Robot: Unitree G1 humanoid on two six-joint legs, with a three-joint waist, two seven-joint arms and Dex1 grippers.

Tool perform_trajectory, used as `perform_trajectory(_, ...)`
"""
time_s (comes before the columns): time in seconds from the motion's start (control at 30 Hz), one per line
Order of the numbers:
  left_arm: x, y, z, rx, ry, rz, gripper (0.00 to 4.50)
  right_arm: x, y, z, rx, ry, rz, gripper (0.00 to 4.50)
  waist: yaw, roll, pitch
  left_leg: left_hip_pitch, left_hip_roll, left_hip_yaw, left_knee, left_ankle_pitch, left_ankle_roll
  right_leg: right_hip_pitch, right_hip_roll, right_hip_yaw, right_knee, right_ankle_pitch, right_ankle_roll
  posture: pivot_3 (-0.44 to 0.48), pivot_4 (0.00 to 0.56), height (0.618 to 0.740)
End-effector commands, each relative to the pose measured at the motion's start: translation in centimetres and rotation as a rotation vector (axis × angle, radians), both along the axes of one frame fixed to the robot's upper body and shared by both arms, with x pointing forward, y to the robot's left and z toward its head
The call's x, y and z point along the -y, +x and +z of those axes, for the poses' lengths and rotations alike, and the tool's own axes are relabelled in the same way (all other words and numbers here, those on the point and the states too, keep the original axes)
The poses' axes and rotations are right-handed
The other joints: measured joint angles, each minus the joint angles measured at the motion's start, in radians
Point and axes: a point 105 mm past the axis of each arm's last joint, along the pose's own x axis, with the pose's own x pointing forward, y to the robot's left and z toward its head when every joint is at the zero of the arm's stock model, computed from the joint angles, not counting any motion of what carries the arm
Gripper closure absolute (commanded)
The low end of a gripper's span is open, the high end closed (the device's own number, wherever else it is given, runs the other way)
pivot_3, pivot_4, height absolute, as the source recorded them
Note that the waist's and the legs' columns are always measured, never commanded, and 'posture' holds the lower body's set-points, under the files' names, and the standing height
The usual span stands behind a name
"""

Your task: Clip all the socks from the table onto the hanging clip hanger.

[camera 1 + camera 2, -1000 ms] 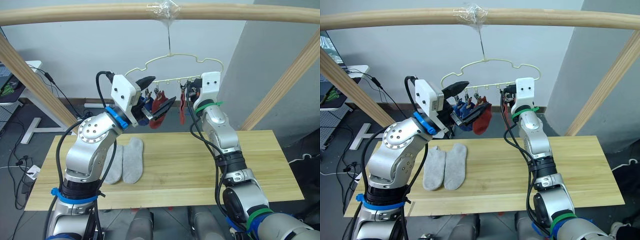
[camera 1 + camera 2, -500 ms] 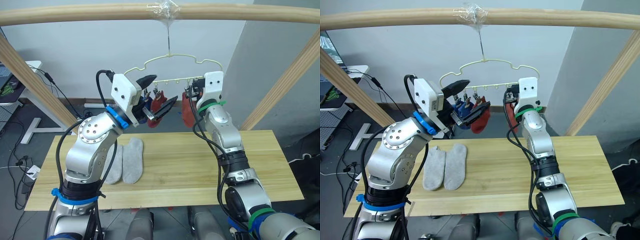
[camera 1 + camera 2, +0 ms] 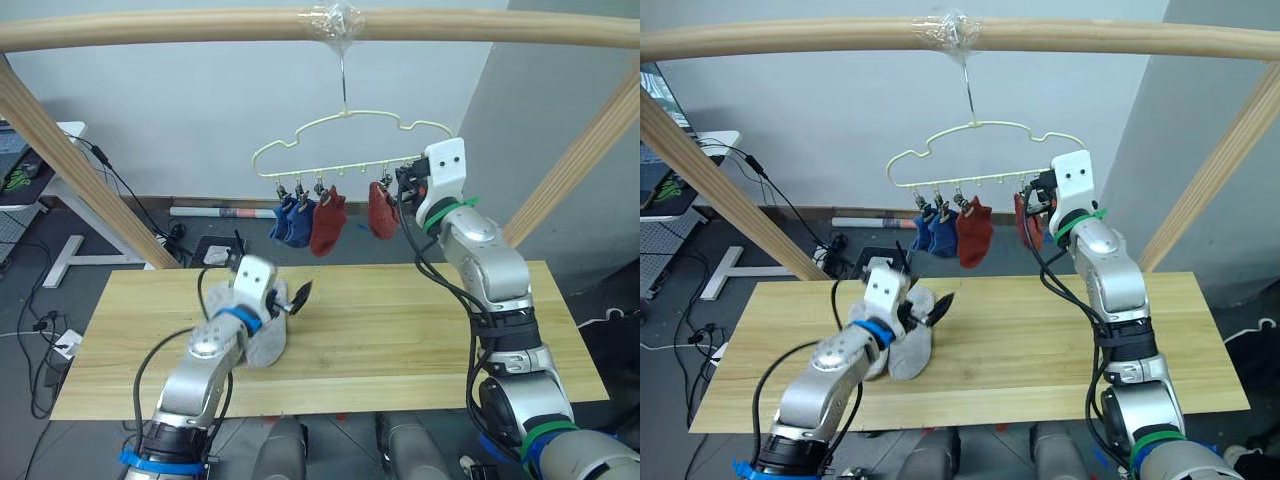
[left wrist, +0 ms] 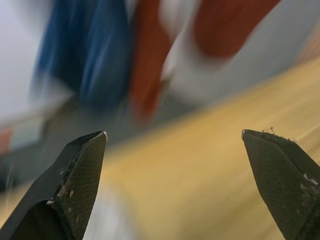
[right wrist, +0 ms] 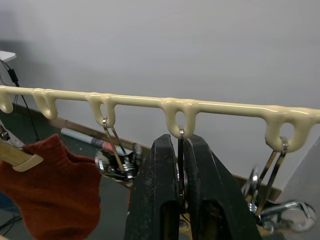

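Note:
A light grey sock needs its cuff free to go into a hanger clip [image 3: 386, 180], so I should next grab it by its foot [image 3: 266, 346] with my left gripper.
The cream clip hanger [image 3: 345, 113] hangs from the top beam. Two blue socks [image 3: 292, 221] and two rust red socks [image 3: 328, 222] [image 3: 381, 212] are clipped to it. My right gripper [image 5: 180, 142] is up at the hanger's right end, shut on a metal clip under the hanger bar [image 5: 225, 106], beside a red sock [image 5: 55, 195]. Two light grey socks [image 3: 912, 345] lie on the table [image 3: 400, 320], partly hidden by my left arm. My left gripper [image 4: 175, 135] is open just above them, nothing between its fingers.
A wooden frame surrounds the table: a top beam [image 3: 200, 25] and slanting posts at the left [image 3: 60, 150] and right [image 3: 580, 160]. A white desk [image 3: 55, 135] and cables are on the floor at the left.
My left arm has dropped from the hanger down to the grey socks on the table, still open. The hanger and my right gripper have shifted right, and the second red sock hangs clipped.

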Motion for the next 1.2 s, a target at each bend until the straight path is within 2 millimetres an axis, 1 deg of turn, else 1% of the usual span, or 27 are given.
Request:
perform_trajectory(0.03,0.0,1.2,0.5,0.048,0.055,0.045,0.0,0.4,-0.5,0.7,0.011,0.0,-0.001,4.47,0.003,0.0,0.0,0.0,0.0,0.0,0.0,0.0,0.0,0.0,0.0,0.0,0.0,0.0,0.0,0.063,0.236,0.74)
perform_trajectory(0.13,-0.4,1.7,-0.2,0.034,0.094,0.08,0.0,0.7,-0.6,0.7,0.002,0.001,-0.011,4.47,0.003,0.0,0.0,0.0,0.0,0.0,0.0,0.0,0.0,0.0,0.0,0.0,0.0,0.001,0.001,0.055,0.242,0.74)
perform_trajectory(0.17,-0.5,1.6,-1.4,-0.03,0.077,0.096,0.0,0.8,-0.6,0.7,-0.002,0.003,-0.016,4.47,0.001,0.0,0.0,0.0,0.0,0.0,0.0,0.0,0.0,0.0,0.0,0.0,0.0,0.003,0.005,0.055,0.242,0.74)
perform_trajectory(0.2,-0.5,1.5,-2.3,-0.078,0.063,0.105,0.0,0.9,-0.6,0.7,-0.004,0.005,-0.02,4.47,0.001,0.0,0.0,0.0,0.0,0.0,0.0,0.0,0.0,0.0,0.0,0.0,0.0,0.003,0.005,0.055,0.242,0.74)
perform_trajectory(0.27,-0.3,1.6,-3.6,-0.135,0.034,0.107,0.0,1.0,-0.6,0.6,-0.009,0.005,-0.026,4.47,-0.002,0.0,0.0,0.0,0.0,0.0,0.0,0.0,0.0,0.0,0.0,0.0,0.0,0.003,0.005,0.055,0.242,0.74)
perform_trajectory(0.4,-0.9,2.0,-4.3,-0.168,0.037,0.155,0.0,1.1,-0.7,0.6,-0.019,0.008,-0.031,4.47,0.001,0.0,0.0,0.001,0.0,0.0,0.0,0.0,0.0,0.0,-0.001,-0.001,0.0,0.003,0.005,0.045,0.245,0.74)
perform_trajectory(0.53,-0.2,1.4,-5.4,-0.243,-0.002,0.131,0.0,1.3,-0.8,0.6,-0.026,0.01,-0.037,4.47,-0.003,0.0,0.0,0.003,0.0,0.0,0.0,0.0,0.0,0.003,-0.001,0.0,0.0,0.003,0.005,0.032,0.247,0.74)
perform_trajectory(0.57,-0.1,1.2,-5.5,-0.247,-0.008,0.131,0.38,1.4,-0.8,0.6,-0.027,0.01,-0.04,4.5,-0.003,0.0,0.0,0.003,0.0,0.0,0.0,0.0,0.0,0.003,-0.001,0.0,0.0,0.003,0.005,0.032,0.247,0.74)
perform_trajectory(0.63,0.1,1.1,-5.4,-0.246,-0.015,0.117,0.84,1.6,-0.8,0.6,-0.031,0.013,-0.045,4.5,-0.003,0.0,0.0,0.003,0.0,0.0,0.0,0.0,0.0,0.003,-0.001,0.0,0.0,0.003,0.005,0.032,0.247,0.74)
perform_trajectory(0.73,0.7,0.8,-5.1,-0.236,-0.032,0.084,1.67,1.8,-0.9,0.6,-0.037,0.018,-0.049,4.5,-0.001,0.0,0.0,0.003,0.0,0.0,0.0,0.0,0.0,0.003,-0.001,0.0,-0.001,0.003,0.005,0.032,0.247,0.74)
perform_trajectory(0.8,1.3,0.7,-4.8,-0.22,-0.022,0.045,2.15,1.9,-0.8,0.6,-0.041,0.021,-0.049,4.5,-0.001,0.0,0.0,0.003,-0.001,0.0,0.0,0.0,0.0,0.003,-0.001,0.0,-0.001,0.003,0.005,0.032,0.247,0.74)
perform_trajectory(0.93,3.1,0.4,-4.0,-0.196,-0.074,-0.02,3.15,2.6,-0.7,0.6,-0.068,0.051,-0.061,4.5,0.001,0.0,0.0,0.002,-0.001,0.0,0.0,0.0,0.0,0.003,-0.001,-0.001,-0.001,0.003,0.005,0.032,0.247,0.74)
perform_trajectory(0.97,3.7,0.3,-3.8,-0.198,-0.096,-0.041,3.45,2.8,-0.5,0.5,-0.086,0.079,-0.068,4.5,0.001,0.0,0.0,0.002,-0.001,0.0,0.0,0.0,0.0,0.003,-0.001,-0.001,-0.001,0.003,0.005,0.028,0.251,0.74)
perform_trajectory(1.07,4.8,0.1,-3.5,-0.201,-0.128,-0.08,4.33,3.1,-0.4,0.6,-0.112,0.114,-0.073,4.5,0.0,0.0,0.0,0.002,-0.001,0.0,0.0,0.0,0.0,0.003,-0.001,-0.001,-0.001,0.002,0.004,0.028,0.251,0.74)
perform_trajectory(1.1,5.9,-0.2,-3.0,-0.197,-0.152,-0.122,4.46,3.6,-0.3,1.0,-0.128,0.134,-0.079,4.5,0.0,0.0,0.0,0.002,-0.001,0.0,0.0,0.0,0.0,0.003,-0.001,-0.001,-0.001,0.002,0.004,0.02,0.252,0.74)
perform_trajectory(1.13,6.7,-0.4,-2.7,-0.195,-0.169,-0.153,4.46,4.0,-0.3,1.2,-0.14,0.148,-0.083,4.5,-0.001,0.0,0.001,0.002,-0.001,0.0,0.0,0.0,0.0,0.003,-0.001,-0.001,-0.001,0.002,0.005,0.02,0.252,0.74)
perform_trajectory(1.17,7.8,-0.4,-2.0,-0.178,-0.199,-0.186,4.46,4.6,-0.2,1.5,-0.184,0.205,-0.099,4.5,0.0,0.0,0.001,0.001,-0.001,0.0,0.0,0.0,0.0,0.003,-0.001,-0.001,-0.001,0.002,0.004,0.02,0.252,0.74)
perform_trajectory(1.2,8.4,-0.5,-1.5,-0.165,-0.217,-0.205,4.46,4.9,-0.2,1.6,-0.217,0.245,-0.107,4.5,0.001,0.0,0.001,0.001,-0.001,-0.001,0.0,0.0,0.0,0.003,-0.001,-0.001,-0.001,0.002,0.004,0.02,0.252,0.74)
